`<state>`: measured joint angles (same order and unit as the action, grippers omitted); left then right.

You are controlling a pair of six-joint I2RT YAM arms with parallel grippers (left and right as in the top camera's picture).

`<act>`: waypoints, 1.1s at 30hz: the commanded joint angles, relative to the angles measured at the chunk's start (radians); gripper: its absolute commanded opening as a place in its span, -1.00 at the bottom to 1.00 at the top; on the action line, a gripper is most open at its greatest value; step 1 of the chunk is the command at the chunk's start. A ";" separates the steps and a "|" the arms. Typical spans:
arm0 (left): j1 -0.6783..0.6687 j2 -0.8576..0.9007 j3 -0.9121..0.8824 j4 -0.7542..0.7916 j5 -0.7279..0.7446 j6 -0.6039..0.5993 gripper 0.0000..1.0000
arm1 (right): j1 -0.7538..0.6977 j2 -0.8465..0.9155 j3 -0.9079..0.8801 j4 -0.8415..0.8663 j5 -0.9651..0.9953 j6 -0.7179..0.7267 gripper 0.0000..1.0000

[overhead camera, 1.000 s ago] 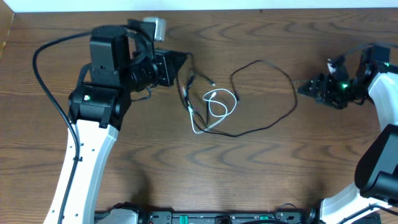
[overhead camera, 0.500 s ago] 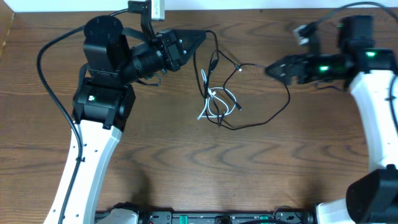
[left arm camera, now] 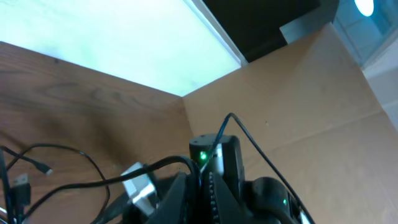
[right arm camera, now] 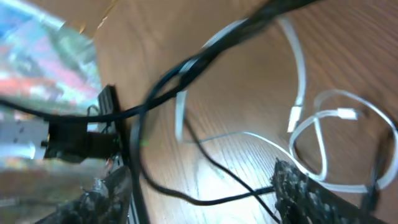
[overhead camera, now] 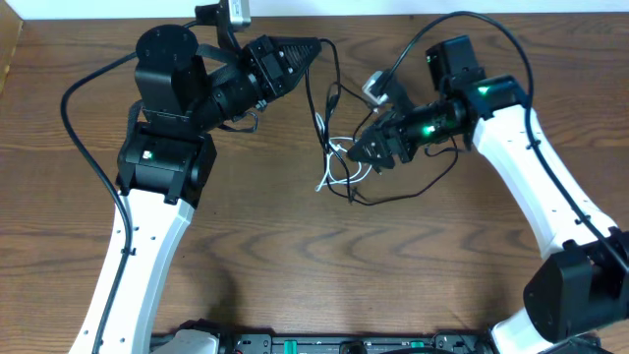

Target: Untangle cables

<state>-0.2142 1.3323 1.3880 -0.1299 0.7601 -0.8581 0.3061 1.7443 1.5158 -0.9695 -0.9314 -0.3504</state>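
Observation:
My left gripper should keep hold of the black cable (overhead camera: pixel 309 87) (left arm camera: pixel 124 177) up high until my right gripper grips it and pulls it away, because my right fingers are still open around the hanging cable.
The white cable (overhead camera: pixel 341 169) lies in loops mid-table, tangled with the black cable (overhead camera: pixel 435 177), which loops out to the right. My left gripper (overhead camera: pixel 314 46) is shut on the black cable and holds a strand up near the table's far edge. In the left wrist view its fingers (left arm camera: pixel 200 198) are pressed together. My right gripper (overhead camera: pixel 360 155) is open, over the tangle. In the right wrist view a black cable strand (right arm camera: pixel 205 200) runs between its spread fingers (right arm camera: pixel 202 193), with the white cable (right arm camera: pixel 300 74) just beyond.
The wooden table's far edge (overhead camera: pixel 393 16) runs right behind the left gripper. A cardboard wall (left arm camera: pixel 298 112) stands at the table's side. Thick black robot wires (overhead camera: pixel 74 84) (overhead camera: pixel 462 18) arc beside the left arm and over the right arm.
My right arm swung in from the far right and rose over the tangle. My left gripper lifted the black cable up and back, drawing the tangle with it.

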 commanded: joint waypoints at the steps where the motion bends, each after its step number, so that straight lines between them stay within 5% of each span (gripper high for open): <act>1: 0.000 0.003 0.019 0.008 -0.014 -0.016 -0.85 | 0.021 0.014 -0.005 -0.003 -0.097 -0.119 0.27; 12: 0.000 0.003 0.019 0.008 -0.014 -0.016 -0.85 | 0.075 0.037 -0.064 0.090 -0.106 -0.136 -0.07; 15: 0.000 0.003 0.019 0.008 -0.013 -0.016 -0.85 | 0.080 0.064 -0.082 0.159 -0.061 -0.081 -0.29; 19: 0.000 0.003 0.019 -0.004 -0.013 -0.015 -0.85 | 0.073 0.101 -0.091 0.227 0.047 0.052 -0.97; 25: 0.006 0.003 0.019 -0.110 -0.046 0.168 -0.85 | -0.027 0.071 -0.090 0.248 0.180 0.270 -0.97; 33: 0.075 -0.001 0.019 -0.161 -0.069 0.230 -0.85 | -0.223 0.051 -0.112 0.108 0.802 0.671 -0.98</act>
<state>-0.1665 1.3392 1.3880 -0.2932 0.7033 -0.6781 0.1280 1.8126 1.4250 -0.8429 -0.4385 0.1219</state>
